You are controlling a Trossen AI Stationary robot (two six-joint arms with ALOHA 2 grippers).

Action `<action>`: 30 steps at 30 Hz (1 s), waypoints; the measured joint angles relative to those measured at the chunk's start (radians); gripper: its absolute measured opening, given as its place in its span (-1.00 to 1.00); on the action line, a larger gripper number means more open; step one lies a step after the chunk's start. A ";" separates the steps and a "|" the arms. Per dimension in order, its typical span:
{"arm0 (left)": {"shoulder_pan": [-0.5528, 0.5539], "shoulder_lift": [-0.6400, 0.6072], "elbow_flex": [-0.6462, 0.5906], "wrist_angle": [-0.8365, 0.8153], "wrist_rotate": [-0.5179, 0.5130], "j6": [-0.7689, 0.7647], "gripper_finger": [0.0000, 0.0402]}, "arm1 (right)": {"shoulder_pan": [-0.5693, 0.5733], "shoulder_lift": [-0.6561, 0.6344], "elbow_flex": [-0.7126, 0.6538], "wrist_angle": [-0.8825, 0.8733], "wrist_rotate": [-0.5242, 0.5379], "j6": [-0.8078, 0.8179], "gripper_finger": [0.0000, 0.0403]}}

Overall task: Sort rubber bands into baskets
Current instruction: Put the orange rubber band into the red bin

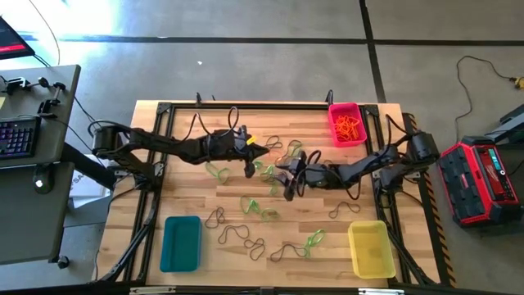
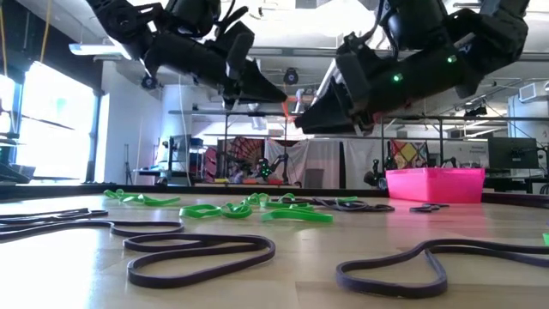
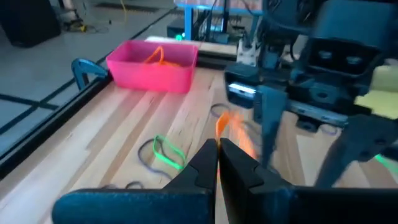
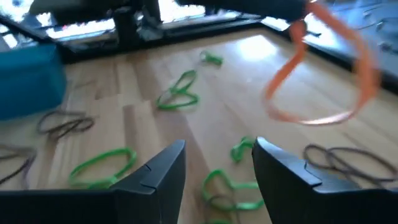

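The orange rubber band needs to go to the pink basket, so my right gripper should grab it by its slack open loop next.
My left gripper hovers over the middle of the table, shut on an orange rubber band that dangles as a loop. My right gripper stands open just beside and below it, with nothing between its fingers. In the high view the two grippers, left and right, nearly meet. Green rubber bands and dark rubber bands lie flat on the wood. The pink basket at the far right holds orange bands. The teal basket stands near left and the yellow basket near right. My left gripper pinches the orange band's upper end between its shut fingertips. The fingers come nearly level, slanting slightly down, from the table's left. The band hangs below them as a slack open loop, clear of the table.
Black frame bars run along the table's edges. Loose green bands and dark bands lie under both grippers. A desk with a keyboard stands left of the table and a red case stands to its right.
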 joint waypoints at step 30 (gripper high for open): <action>-0.058 0.083 0.000 0.071 -0.030 0.002 -1.00 | 0.122 0.001 0.000 0.134 0.280 -0.395 -0.14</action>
